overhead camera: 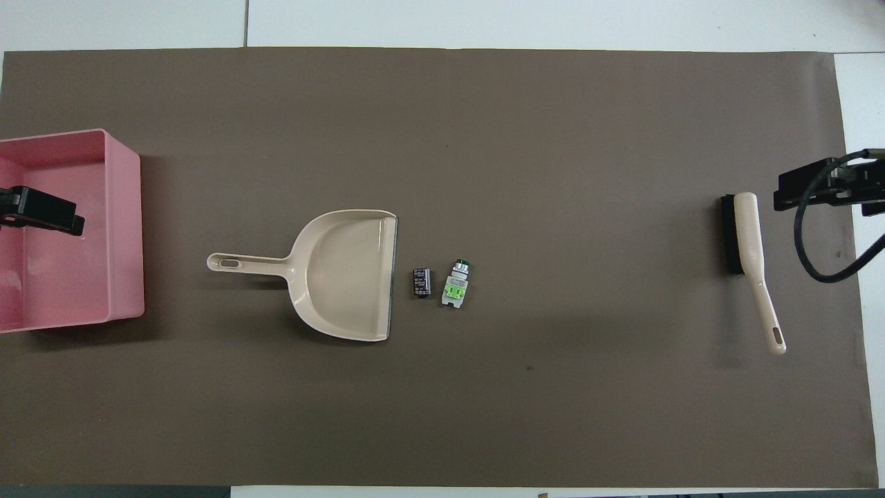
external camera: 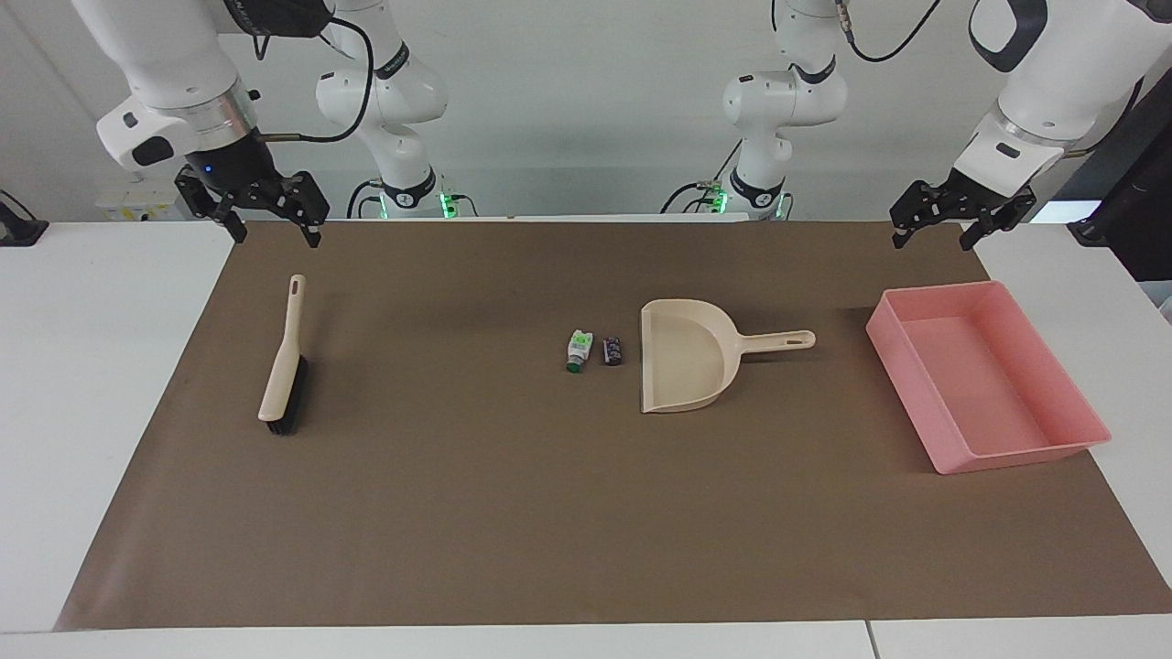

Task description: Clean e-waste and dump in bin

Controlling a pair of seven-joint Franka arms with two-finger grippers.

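The left gripper grabs the beige dustpan by its narrow handle (overhead camera: 252, 265) next, since the broad pan spreads too wide for the fingertips.
The e-waste lies mid-mat: a white cylinder-like piece with a green label (external camera: 579, 350) (overhead camera: 455, 283) and a small dark block (external camera: 613, 351) (overhead camera: 421, 282), side by side. The block is just off the open mouth of the beige dustpan (external camera: 682, 357) (overhead camera: 346, 273). The pink bin (external camera: 906, 394) (overhead camera: 126, 221) stands empty at the left arm's end of the table. My left gripper (external camera: 932, 243) (overhead camera: 41, 211) hangs open and empty, raised over the bin. My right gripper (external camera: 277, 236) (overhead camera: 823, 190) hangs open and empty by the bristled end of the brush.
The beige brush with black bristles (external camera: 286, 366) (overhead camera: 747, 256) lies at the right arm's end. A brown mat (external camera: 458, 513) covers most of the white table. The dustpan's handle (external camera: 778, 341) points toward the bin.
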